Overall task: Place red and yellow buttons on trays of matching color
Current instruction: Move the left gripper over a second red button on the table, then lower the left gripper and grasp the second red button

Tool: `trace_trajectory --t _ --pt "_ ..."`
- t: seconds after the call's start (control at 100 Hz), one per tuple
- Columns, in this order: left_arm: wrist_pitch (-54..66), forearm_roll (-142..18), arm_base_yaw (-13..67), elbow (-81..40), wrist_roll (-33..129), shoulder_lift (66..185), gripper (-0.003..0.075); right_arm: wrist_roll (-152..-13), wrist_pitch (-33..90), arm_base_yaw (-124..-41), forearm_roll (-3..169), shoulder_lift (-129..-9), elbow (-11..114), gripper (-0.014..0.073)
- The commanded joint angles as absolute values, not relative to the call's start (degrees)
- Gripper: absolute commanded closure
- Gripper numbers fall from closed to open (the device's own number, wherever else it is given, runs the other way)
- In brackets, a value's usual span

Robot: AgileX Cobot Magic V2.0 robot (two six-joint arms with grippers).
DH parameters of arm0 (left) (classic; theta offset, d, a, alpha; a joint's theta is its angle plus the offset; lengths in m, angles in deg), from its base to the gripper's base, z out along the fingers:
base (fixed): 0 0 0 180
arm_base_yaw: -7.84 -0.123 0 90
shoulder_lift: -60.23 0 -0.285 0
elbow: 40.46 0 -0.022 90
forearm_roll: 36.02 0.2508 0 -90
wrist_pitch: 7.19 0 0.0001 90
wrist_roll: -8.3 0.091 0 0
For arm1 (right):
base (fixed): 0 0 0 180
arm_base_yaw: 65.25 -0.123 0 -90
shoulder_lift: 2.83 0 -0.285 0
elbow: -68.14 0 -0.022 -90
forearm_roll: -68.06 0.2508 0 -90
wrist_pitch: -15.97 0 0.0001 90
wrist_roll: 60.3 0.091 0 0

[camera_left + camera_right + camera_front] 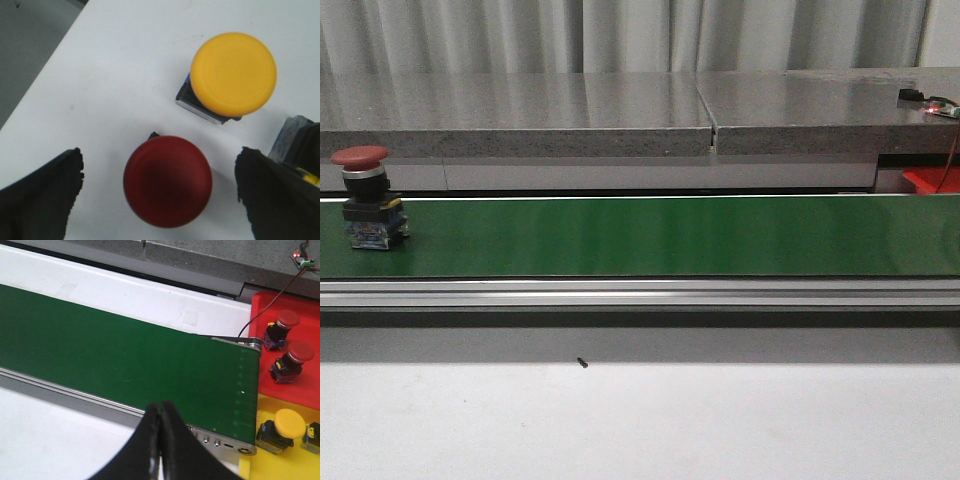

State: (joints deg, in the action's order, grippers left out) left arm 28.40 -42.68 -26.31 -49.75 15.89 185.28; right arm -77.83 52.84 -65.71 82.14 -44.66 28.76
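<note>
My fingers reach down around the red cap (168, 181) above the white surface, so I should close my left gripper on it.
A red button (365, 195) stands upright on the far left of the green conveyor belt (660, 235). In the left wrist view, my left gripper (159, 195) is open above a white surface, its fingers apart on either side of another red button (167, 181) without touching it. A yellow button (233, 74) stands just beyond. My right gripper (161, 412) is shut and empty over the belt's near rail. The red tray (307, 320) holds two red buttons (280, 327) (292, 360). The yellow tray (280, 465) holds a yellow button (282, 429).
Part of another button's base (295, 145) shows beside my left gripper's finger. A further button (314, 437) sits at the yellow tray's edge. A grey stone ledge (620, 110) runs behind the belt, with a small circuit board (940, 105) on it. A black speck (582, 362) lies on the white table.
</note>
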Motion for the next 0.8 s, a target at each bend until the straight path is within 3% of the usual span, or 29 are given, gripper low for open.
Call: trace_trajectory --t 0.0,0.17,0.59,0.79 --pt "25.51 -43.98 -26.28 -51.43 15.86 182.21 0.0121 -78.38 49.21 -65.87 82.42 -44.6 30.17 0.0663" --pt "25.14 -44.53 -26.28 -51.43 15.86 182.21 0.0153 -78.38 49.21 -65.87 82.42 -44.6 30.17 0.0663" --pt "25.67 -44.53 -26.28 -51.43 15.86 182.21 0.0476 -78.38 49.21 -65.87 82.42 -44.6 30.17 0.0663" --pt "26.36 -44.53 -26.28 -51.43 15.86 181.44 0.0555 -78.38 49.21 -65.87 82.42 -44.6 30.17 0.0663"
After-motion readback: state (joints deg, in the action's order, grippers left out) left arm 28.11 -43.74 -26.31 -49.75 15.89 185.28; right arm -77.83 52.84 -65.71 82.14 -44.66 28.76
